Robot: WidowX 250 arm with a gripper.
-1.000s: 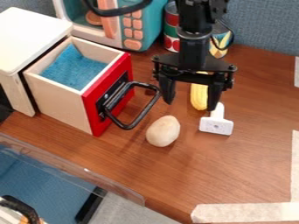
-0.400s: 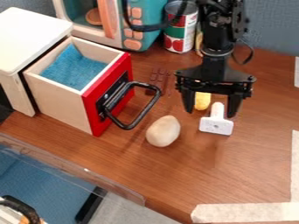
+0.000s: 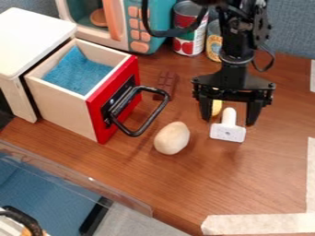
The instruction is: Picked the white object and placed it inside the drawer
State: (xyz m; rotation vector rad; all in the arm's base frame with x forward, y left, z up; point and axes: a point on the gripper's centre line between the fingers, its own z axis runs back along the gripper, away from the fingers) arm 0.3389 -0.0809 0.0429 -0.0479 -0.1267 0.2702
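Observation:
The white object should go inside the open drawer [image 3: 69,99], so I should next grab it with my gripper by the ends of its wide flat part and then place it there.
My gripper [image 3: 227,120] hangs low over the right half of the table, open, its two fingers on either side of the white object's narrow end. That white object [image 3: 228,132] is T-shaped and lies on the wood, its stem toward the back and its wide block facing the front. On the left, the drawer [image 3: 69,99] is pulled out, with pale wooden sides, a red front, a black handle and a blue cloth on its floor.
A pale egg-shaped object [image 3: 172,138] lies between the handle and the white object. Behind are a brown chocolate bar [image 3: 166,85], a yellow corn piece [image 3: 216,107] partly hidden by the gripper, cans [image 3: 189,44] and a toy microwave [image 3: 140,27].
My gripper has moved right and toward the front, from over the corn to around the white object's stem. The chocolate bar has come into clearer view; the drawer and white object are unmoved.

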